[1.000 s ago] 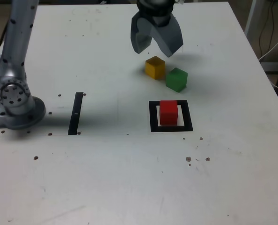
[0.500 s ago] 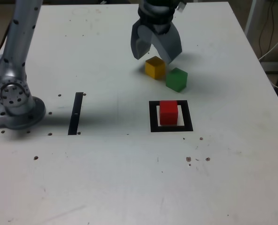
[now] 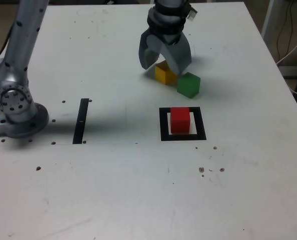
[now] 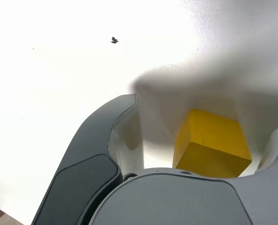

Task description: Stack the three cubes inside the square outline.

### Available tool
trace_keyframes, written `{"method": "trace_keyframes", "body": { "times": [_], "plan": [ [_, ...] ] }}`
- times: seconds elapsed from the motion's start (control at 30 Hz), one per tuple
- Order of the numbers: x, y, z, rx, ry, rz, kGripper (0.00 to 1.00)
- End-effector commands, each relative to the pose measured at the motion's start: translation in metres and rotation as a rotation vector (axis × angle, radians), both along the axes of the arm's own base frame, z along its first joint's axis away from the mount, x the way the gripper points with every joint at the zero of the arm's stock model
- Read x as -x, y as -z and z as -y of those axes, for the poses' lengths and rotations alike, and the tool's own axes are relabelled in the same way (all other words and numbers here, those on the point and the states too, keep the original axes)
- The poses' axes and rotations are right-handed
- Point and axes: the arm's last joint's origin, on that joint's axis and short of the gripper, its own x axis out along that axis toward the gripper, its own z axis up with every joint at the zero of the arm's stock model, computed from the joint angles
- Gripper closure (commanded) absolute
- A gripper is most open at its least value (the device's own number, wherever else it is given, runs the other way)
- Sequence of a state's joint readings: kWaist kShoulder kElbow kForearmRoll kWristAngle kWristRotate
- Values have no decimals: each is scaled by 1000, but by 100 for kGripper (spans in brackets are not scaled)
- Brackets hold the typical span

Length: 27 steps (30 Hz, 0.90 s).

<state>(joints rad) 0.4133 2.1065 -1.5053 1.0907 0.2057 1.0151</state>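
The yellow cube's (image 3: 164, 75) sides are beside my gripper's fingers in the exterior view, so my gripper should close. Closing now would hold the cube.
The yellow cube (image 3: 164, 75) rests on the white table, and my gripper (image 3: 162, 66) stands open around it, one finger on each side, not clamped. In the wrist view the yellow cube (image 4: 211, 145) sits between the grey fingers (image 4: 106, 136) with a gap showing on one side. Just to the exterior view's right of the yellow one stands the green cube (image 3: 189, 85), free. Nearer the camera, the red cube (image 3: 180, 120) sits inside the square outline (image 3: 164, 125).
A narrow black strip (image 3: 81, 121) lies at the exterior view's left, beside the arm's base (image 3: 16, 106). Small dark specks dot the table. The table's right edge (image 3: 288, 85) runs close to cables on the floor.
My gripper has come down from above the yellow cube until its fingers straddle it. The jaws have stayed wide open. None of the cubes has moved.
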Motion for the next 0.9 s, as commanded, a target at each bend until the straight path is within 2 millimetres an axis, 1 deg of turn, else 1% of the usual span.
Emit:
{"method": "trace_keyframes", "body": {
  "times": [0.0,0.13,0.23,0.43,0.5,0.6,0.87],
  "plan": [
    [-1,4,2,-3,-1,-11,7],
    [-1,5,4,-17,-10,-20,14],
    [-1,6,4,-28,-22,-24,22],
    [-2,5,4,-46,-44,-20,48],
    [-2,5,4,-48,-44,-18,54],
    [-2,5,5,-49,-45,-17,58],
    [-2,3,6,-59,-49,-21,60]
  ]
}}
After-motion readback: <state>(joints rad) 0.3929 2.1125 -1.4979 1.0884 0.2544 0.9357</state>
